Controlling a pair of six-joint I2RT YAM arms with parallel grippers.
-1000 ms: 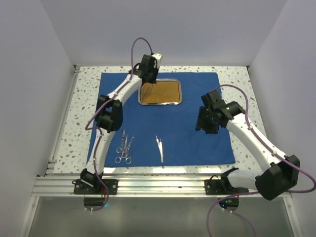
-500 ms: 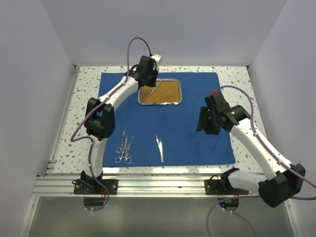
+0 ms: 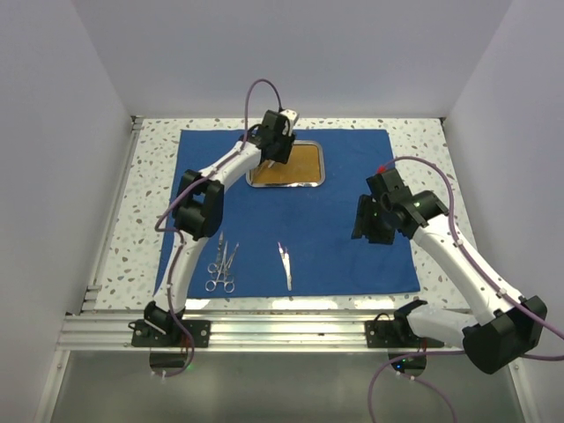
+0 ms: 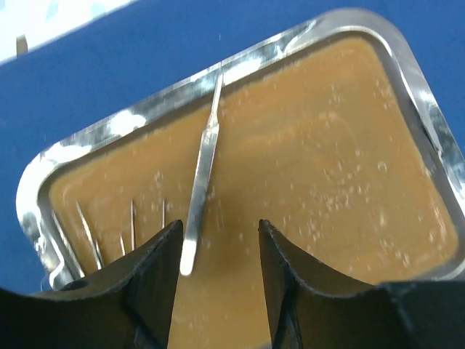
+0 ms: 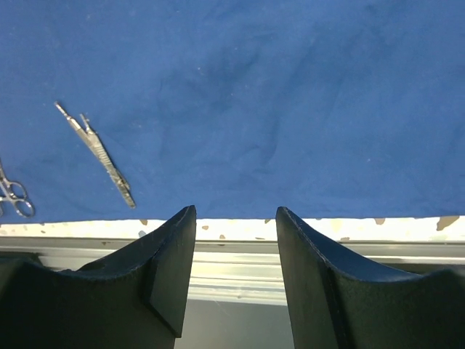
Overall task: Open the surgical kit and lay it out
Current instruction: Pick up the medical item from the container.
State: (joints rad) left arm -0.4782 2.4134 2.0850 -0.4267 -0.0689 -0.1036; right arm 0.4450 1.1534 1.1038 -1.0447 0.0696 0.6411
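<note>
My left gripper picks up the slim silver tool [image 4: 203, 163] by its wider handle [image 4: 198, 202] next, its narrow tip free, to lay it on the cloth.
The royal-blue cloth wrap [image 3: 344, 242] lies spread flat on the table. At its far middle sits the steel tray [image 3: 287, 185], its inside orange-brown. My left gripper [image 3: 275, 152] hovers over the tray's left part and stands open [image 4: 218, 225]. A slim silver tool [image 4: 203, 163] lies loose in the tray [image 4: 109, 131], close to the left finger and not pinched. Scissors and forceps [image 3: 221, 264] and tweezers [image 3: 285, 264] lie on the cloth's near part. Above the cloth's right side, my right gripper [image 3: 368, 222] is open and empty [image 5: 235, 212]. Its wrist view shows the tweezers [image 5: 98, 156].
The speckled tabletop [image 3: 150, 185] borders the cloth on all sides. An aluminium rail [image 3: 291, 330] runs along the near edge and carries both arm bases. White walls close in the left, right and back. The cloth's near hem [image 5: 327, 215] stops short of the rail.
My left gripper has gone from shut to open over the tray and shifted slightly right, with the slim silver tool lying in the tray. The right gripper has barely moved.
</note>
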